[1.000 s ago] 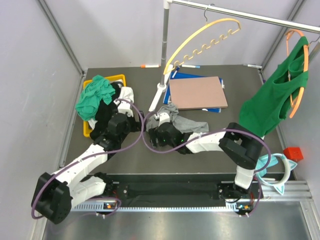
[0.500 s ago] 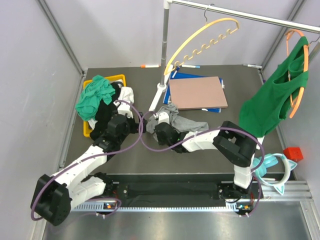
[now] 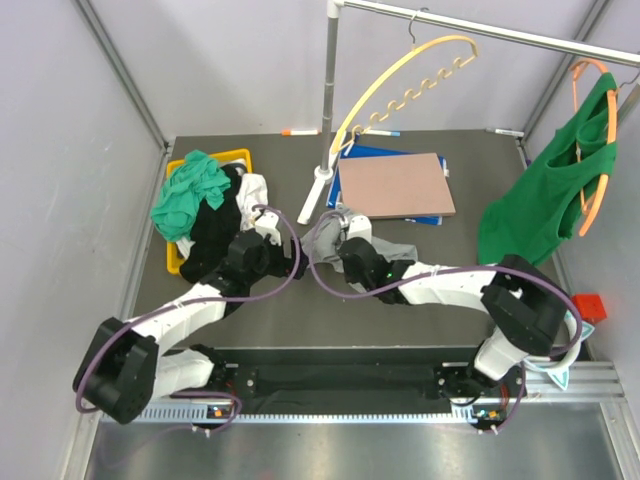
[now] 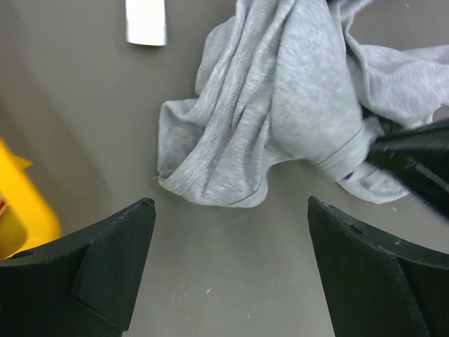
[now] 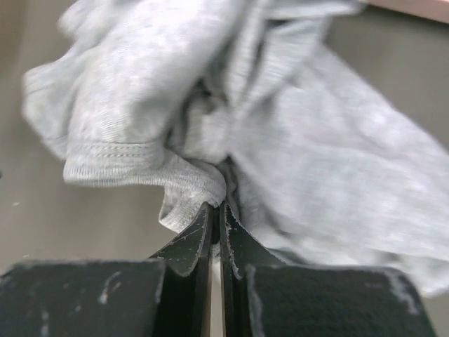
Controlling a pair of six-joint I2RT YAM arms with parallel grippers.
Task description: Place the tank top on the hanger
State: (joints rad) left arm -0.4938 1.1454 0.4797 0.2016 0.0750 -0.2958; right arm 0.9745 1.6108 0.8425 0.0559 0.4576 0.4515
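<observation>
I will grab the light grey tank top with my left gripper next, by the hemmed strap end nearest the yellow tray point(image 4: 216, 184), to thread the hanger through.
The light grey tank top point(image 3: 392, 250) lies crumpled on the dark table, in front of the brown board. My right gripper point(image 5: 217, 205) is shut on a hemmed fold of the tank top point(image 5: 295, 133); its jaws are pressed together with fabric pinched at the tips. My left gripper point(image 4: 230, 203) is open just short of the tank top point(image 4: 280, 105), with only bare table between its fingers. In the left wrist view the right gripper's black fingers point(image 4: 414, 158) hold the cloth's right side. The pale yellow hanger point(image 3: 400, 90) hangs by its hook from the rail above the table.
A yellow tray point(image 3: 240, 157) at the back left holds a teal-green cloth point(image 3: 190, 190). A brown board point(image 3: 395, 185) lies on blue folders. A bright green tank top point(image 3: 545, 200) hangs on an orange hanger at the right. The rack's upright pole point(image 3: 328, 90) stands behind.
My right gripper has shut on the tank top and shifted right and back, its elbow swinging right. My left gripper has moved right, closer to the cloth.
</observation>
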